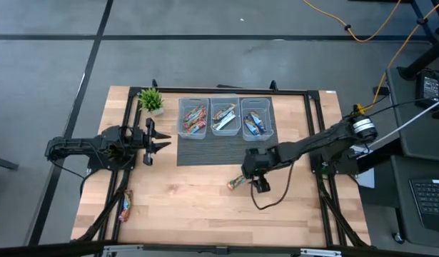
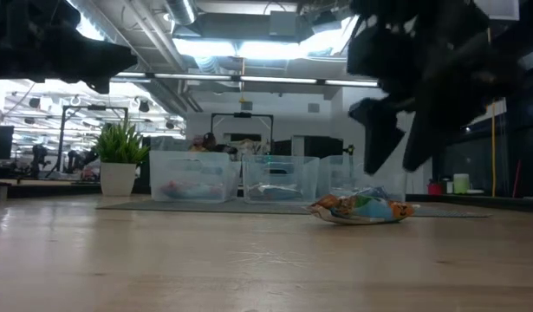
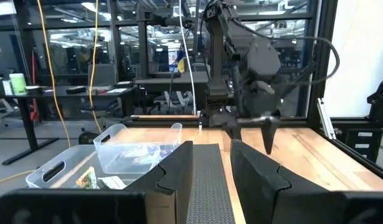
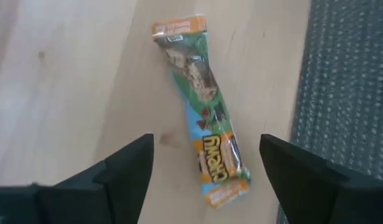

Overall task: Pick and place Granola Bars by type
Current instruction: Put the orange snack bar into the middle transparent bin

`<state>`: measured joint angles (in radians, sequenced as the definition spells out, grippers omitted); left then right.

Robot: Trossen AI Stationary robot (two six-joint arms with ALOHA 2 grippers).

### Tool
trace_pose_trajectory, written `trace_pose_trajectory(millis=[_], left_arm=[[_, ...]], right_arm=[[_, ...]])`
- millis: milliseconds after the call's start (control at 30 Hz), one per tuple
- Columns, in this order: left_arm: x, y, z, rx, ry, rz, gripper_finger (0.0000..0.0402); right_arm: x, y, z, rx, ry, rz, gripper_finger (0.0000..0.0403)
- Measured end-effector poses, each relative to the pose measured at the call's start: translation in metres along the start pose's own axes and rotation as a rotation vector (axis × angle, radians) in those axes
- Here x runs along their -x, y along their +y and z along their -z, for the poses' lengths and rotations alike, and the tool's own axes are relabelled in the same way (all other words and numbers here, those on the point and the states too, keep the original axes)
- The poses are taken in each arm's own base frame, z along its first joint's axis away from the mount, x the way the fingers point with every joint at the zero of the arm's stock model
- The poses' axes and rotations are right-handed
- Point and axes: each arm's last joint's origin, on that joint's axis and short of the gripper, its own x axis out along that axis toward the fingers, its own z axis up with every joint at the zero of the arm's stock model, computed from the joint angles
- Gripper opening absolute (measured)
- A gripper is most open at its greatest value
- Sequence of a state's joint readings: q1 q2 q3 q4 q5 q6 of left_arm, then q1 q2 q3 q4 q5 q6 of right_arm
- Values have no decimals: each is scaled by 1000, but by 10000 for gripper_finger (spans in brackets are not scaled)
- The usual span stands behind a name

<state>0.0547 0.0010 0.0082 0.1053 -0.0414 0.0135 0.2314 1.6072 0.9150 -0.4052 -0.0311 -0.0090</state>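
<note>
My right gripper grabs the granola bar by the wrapper [image 1: 237, 182] beside its CHEWY lettering next, to sort the bar into the middle bin.
One granola bar [image 4: 194, 74] with an orange, green and blue crinkly wrapper lies flat on the wooden table, just in front of the dark mat. It also shows in the high view [image 1: 235, 183] and the low view [image 2: 361, 208]. My right gripper [image 4: 207, 146] hovers above it, open, one finger on either side and clear of it [image 2: 396, 139]. A second bar [image 1: 125, 205] lies near the table's left near corner. My left gripper [image 1: 165, 140] [image 3: 211, 155] waits open at the table's left, level, pointing toward the bins.
Three clear bins [image 1: 193, 118] [image 1: 225, 118] [image 1: 257, 118] with sorted bars stand in a row on a dark ribbed mat [image 1: 212, 150] at the far side. A small potted plant [image 1: 151, 100] stands left of them. Bare wood lies along the near side.
</note>
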Motion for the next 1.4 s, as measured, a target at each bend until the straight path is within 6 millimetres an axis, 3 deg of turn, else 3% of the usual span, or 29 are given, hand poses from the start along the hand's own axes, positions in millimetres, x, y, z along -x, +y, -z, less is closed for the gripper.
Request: trace_pose_trajectory(millis=[300,767,1033,1267,1400], left_arm=[[0,0,0,0,0,0,102],[0,0,0,0,0,0,102],[0,0,0,0,0,-1,102],[0,0,0,0,0,0,102],[0,0,0,0,0,-1,102]], right_arm=[[-44,-1,6,25,71,-8,292],[-51,-2,6,-10,69,-1,282],[-48,-2,2,-80,83,21,183],[-35,-1,-20,-85,99,7,70],[-21,-3,-34,-58,139,40,48]])
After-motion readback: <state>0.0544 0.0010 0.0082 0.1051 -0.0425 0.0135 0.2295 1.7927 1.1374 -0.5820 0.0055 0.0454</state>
